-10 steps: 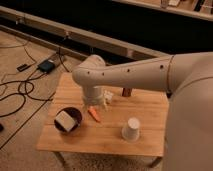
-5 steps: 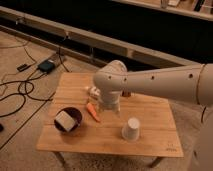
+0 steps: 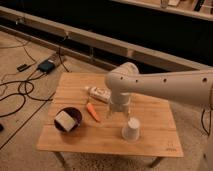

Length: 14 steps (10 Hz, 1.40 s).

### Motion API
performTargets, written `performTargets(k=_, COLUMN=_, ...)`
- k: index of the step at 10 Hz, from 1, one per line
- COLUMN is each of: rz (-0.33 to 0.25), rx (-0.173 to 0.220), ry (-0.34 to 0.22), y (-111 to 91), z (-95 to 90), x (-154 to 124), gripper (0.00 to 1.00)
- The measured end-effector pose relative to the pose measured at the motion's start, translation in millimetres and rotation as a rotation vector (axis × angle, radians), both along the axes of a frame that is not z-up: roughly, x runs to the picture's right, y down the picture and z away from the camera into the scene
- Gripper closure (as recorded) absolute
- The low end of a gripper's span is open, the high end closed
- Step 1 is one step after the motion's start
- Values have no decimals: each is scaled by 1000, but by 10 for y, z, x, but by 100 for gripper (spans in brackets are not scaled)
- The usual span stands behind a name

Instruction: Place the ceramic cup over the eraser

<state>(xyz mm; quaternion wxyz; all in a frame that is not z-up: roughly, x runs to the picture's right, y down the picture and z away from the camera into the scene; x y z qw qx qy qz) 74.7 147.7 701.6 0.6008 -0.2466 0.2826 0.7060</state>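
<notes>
The ceramic cup (image 3: 131,130) needs to go over the eraser, so my gripper should pick the cup up by its upper sides next.
The ceramic cup (image 3: 131,130) is small, white and tapered, and it stands on the front right part of the wooden table (image 3: 155,142). My gripper (image 3: 119,113) hangs from the white arm just above and to the left of the cup, close to it but apart. It is open with nothing between its fingers. The eraser is hidden, as the arm covers the table behind the cup.
A long white tube-like pack (image 3: 97,93) lies at the middle back, with an orange carrot (image 3: 93,112) in front of it. A dark round bowl (image 3: 67,120) holding a white block sits at the front left. Cables and a dark box (image 3: 46,66) lie on the floor to the left.
The arm has swung to the right across the table, carrying the gripper from the back left to just beside the cup. The cup and other objects have not moved.
</notes>
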Motion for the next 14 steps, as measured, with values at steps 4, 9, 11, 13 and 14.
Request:
performTargets(k=4, rz=52, rx=-28, ry=40, y=171, z=74, x=306, gripper=35)
performTargets(k=9, rz=100, rx=-50, ry=74, y=390, z=82, x=629, gripper=35)
performTargets(k=11, rz=102, rx=-66, ry=74, y=467, z=131, x=677, gripper=35)
performTargets(k=13, rz=98, rx=-80, ry=62, y=524, z=231, x=686, gripper=35)
performTargets(k=14, rz=100, rx=-81, ry=57, y=529, z=290, x=691, gripper=35)
